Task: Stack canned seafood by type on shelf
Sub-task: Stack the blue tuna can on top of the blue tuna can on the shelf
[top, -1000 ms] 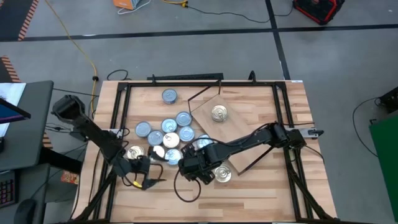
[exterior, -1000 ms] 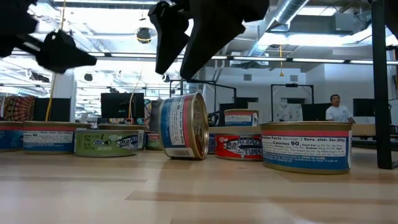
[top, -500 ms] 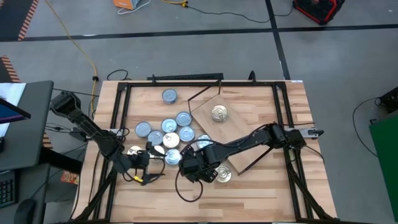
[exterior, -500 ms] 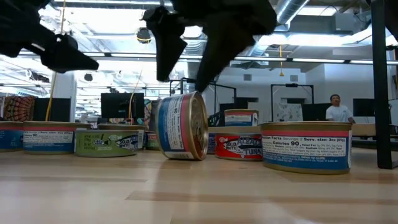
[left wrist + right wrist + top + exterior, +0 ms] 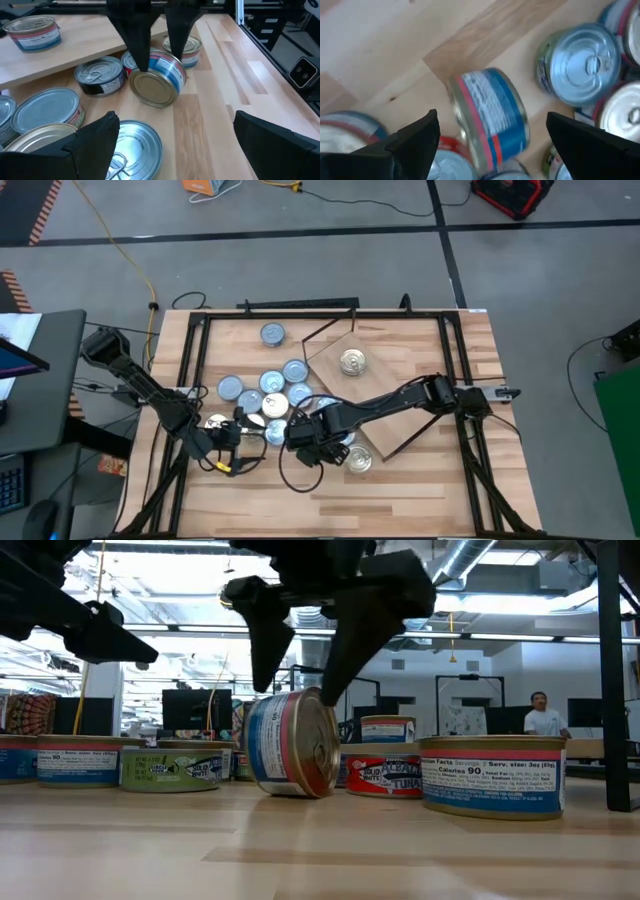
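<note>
I need to lower my right gripper before it closes on the tipped tin (image 5: 488,117). My right gripper's fingers stop above the tin in the right wrist view.
Several tins of canned seafood (image 5: 268,392) lie in a cluster left of the shelf (image 5: 395,405), a light-wood board in a dark frame; one tin (image 5: 351,362) stands on it. A blue-and-red tin (image 5: 295,755) stands tipped on its rim on the table. My right gripper (image 5: 295,695) hangs open just above it, pointing down, one finger on either side (image 5: 490,117). My left gripper (image 5: 175,150) is open and roughly level near the table's left front (image 5: 250,442), facing the tipped tin (image 5: 157,80) from a short way off. My right gripper comes at the tipped tin from above, its fingertips (image 5: 328,690) level with the tin's upper rim (image 5: 150,67). I cannot tell whether either finger touches it.
A pull-tab tin (image 5: 127,150) lies low between my left fingers, with other tins (image 5: 47,107) beside it. Another tin (image 5: 357,460) sits by the shelf's near corner. Dark frame rails (image 5: 190,370) run along the table's sides. Bare wood lies along the near edge (image 5: 380,500).
My right gripper has sunk toward the tipped tin and rolled at the wrist, so its open fingers now straddle the tin's top. The tin has turned a little on its rim and shows more of its gold end face.
</note>
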Controlling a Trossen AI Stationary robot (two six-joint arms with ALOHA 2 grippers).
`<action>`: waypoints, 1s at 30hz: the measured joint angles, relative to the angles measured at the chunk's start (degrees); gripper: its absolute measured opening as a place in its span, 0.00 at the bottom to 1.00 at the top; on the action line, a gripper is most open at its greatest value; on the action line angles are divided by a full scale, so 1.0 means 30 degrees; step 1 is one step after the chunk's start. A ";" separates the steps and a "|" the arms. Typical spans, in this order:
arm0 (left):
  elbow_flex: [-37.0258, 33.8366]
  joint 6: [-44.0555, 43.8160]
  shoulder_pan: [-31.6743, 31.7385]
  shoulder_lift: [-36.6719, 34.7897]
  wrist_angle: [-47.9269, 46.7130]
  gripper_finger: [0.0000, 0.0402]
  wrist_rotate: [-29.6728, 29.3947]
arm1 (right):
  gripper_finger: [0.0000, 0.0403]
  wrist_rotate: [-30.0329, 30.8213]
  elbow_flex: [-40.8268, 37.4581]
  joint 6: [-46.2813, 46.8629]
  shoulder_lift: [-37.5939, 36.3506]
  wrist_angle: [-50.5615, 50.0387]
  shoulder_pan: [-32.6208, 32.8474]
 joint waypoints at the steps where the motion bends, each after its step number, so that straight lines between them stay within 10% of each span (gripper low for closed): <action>1: 0.0000 0.0029 0.0067 0.0000 -0.0001 0.94 0.0063 | 0.99 -0.0013 -0.0019 -0.0123 0.0088 -0.0041 -0.0007; 10: 0.0000 0.0051 0.0990 0.0007 -0.0606 0.94 0.0208 | 0.95 -0.0205 -0.0036 -0.0134 0.1060 -0.0351 -0.0118; 24: 0.0000 0.0015 0.1291 0.0007 -0.0839 0.94 0.0214 | 0.54 -0.0132 -0.0036 0.0085 0.0966 -0.0953 -0.0202; 30: 0.0000 0.0007 0.1291 0.0007 -0.0830 0.94 0.0164 | 0.52 -0.0103 0.0187 0.0246 0.0879 -0.1415 -0.0419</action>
